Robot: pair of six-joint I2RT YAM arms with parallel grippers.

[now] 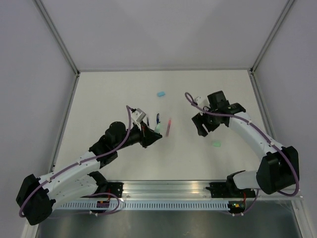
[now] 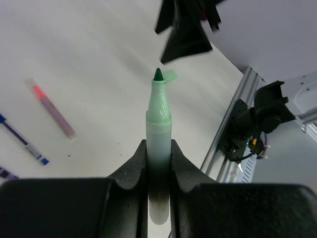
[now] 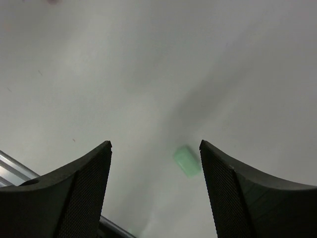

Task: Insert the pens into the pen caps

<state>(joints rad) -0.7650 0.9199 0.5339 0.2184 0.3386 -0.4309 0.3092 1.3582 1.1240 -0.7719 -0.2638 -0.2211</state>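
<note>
The robot's right gripper has to grab the pale green pen cap across its sides next. The cap's open end then stays free, to insert the marker [image 2: 158, 124].
My left gripper [image 1: 152, 135] is shut on a pale green marker [image 2: 158, 124] and holds it above the table, with its dark green tip uncapped and pointing away from the wrist. The marker also shows in the top view [image 1: 157, 129]. A small pale green pen cap [image 1: 216, 144] lies on the table towards the right. In the right wrist view it [image 3: 186, 160] sits below and between my right gripper's [image 3: 155, 148] open, empty jaws, nearer the right finger. The right gripper [image 1: 203, 126] hovers above the table, up and left of the cap.
A pink pen [image 1: 169, 127] and a dark blue pen [image 1: 158, 119] lie beside the left gripper; both show in the left wrist view [image 2: 53, 110] [image 2: 22, 141]. A light blue cap [image 1: 160, 93] lies farther back. The metal rail [image 1: 198, 191] runs along the near edge.
</note>
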